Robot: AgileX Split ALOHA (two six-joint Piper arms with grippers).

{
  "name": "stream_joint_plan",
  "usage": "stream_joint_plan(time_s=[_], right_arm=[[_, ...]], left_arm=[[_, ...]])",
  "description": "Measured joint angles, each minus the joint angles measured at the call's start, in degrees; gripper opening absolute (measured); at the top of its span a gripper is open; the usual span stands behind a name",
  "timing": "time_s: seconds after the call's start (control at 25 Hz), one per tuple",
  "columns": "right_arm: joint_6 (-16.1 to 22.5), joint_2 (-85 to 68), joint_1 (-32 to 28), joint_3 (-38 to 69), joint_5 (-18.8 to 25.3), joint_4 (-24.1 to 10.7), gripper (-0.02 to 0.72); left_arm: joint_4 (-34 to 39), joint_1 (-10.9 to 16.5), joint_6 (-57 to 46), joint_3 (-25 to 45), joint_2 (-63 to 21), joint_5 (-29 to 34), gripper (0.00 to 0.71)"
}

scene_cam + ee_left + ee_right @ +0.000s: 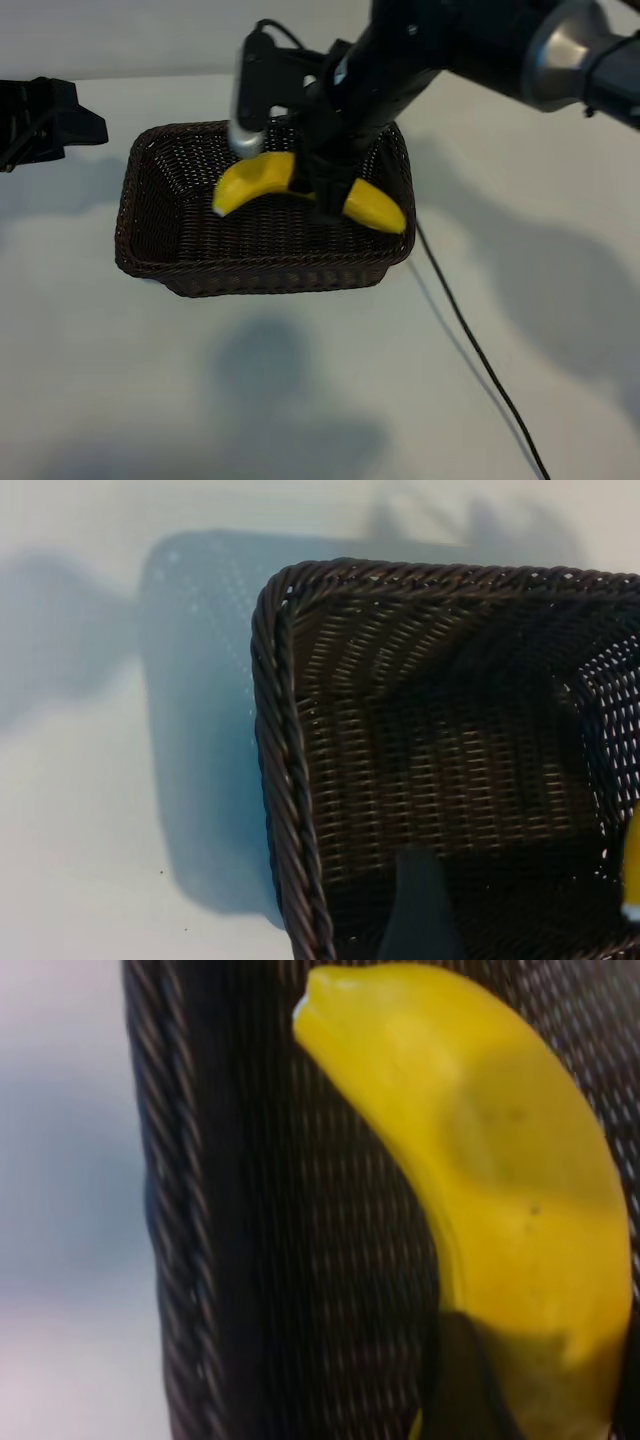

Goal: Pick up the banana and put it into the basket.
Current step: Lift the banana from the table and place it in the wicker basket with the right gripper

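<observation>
The yellow banana (255,180) is high above the basket's woven bottom and would fall if I opened now, so my right gripper first lowers it farther in.
The yellow banana (255,180) hangs level over the inside of the dark woven basket (150,220). My right gripper (325,190) reaches down from the upper right and is shut on the banana's middle. In the right wrist view the banana (480,1140) fills the frame over the basket's wall (190,1210), with one dark finger (465,1380) against it. My left gripper (60,125) is parked at the far left, beside the basket, open and holding nothing. In its wrist view a finger (420,910) shows over the basket's corner (275,780), and a sliver of banana (632,870) shows at the edge.
A black cable (470,340) runs over the white table from the basket's right side to the front right. The right arm's bulk (560,45) crosses the upper right above the basket.
</observation>
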Motion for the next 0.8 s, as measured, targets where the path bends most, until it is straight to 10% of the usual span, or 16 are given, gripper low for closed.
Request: stream_joint_plan(time_s=[0.8], right_arm=[[-1.5,7.2,1.9,-3.5,-2.6,0.2,0.373]], left_arm=[[0.0,0.0,0.0,0.0,0.0,0.7,0.55]])
